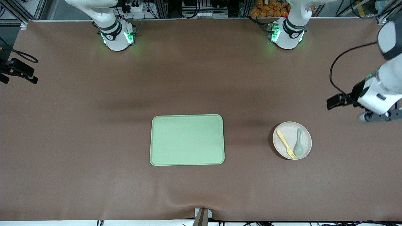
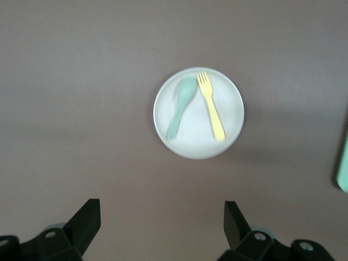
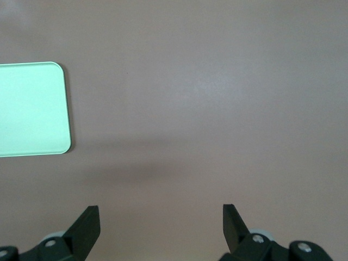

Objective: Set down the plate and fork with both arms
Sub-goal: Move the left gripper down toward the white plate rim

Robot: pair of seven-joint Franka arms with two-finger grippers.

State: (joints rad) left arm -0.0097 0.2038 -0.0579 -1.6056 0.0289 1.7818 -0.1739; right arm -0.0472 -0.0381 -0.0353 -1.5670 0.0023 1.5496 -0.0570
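The plate with the plate's fork needs to go on the green tray, so the robot's left gripper next needs to grab the plate by its rim beside the spoon's handle.
The off-white plate lies on the brown table toward the left arm's end, beside the green tray. On the plate rest the pale yellow fork and a pale green spoon, side by side. The left wrist view shows the plate with the fork on it. My left gripper hangs open and empty above bare table, short of the plate; its arm shows at the table's end. My right gripper is open and empty over bare table at the right arm's end, apart from the tray.
The tray's edge shows in the left wrist view. My black right gripper, with a cable, sticks in at the right arm's end of the table. A small bracket sits at the table's near edge.
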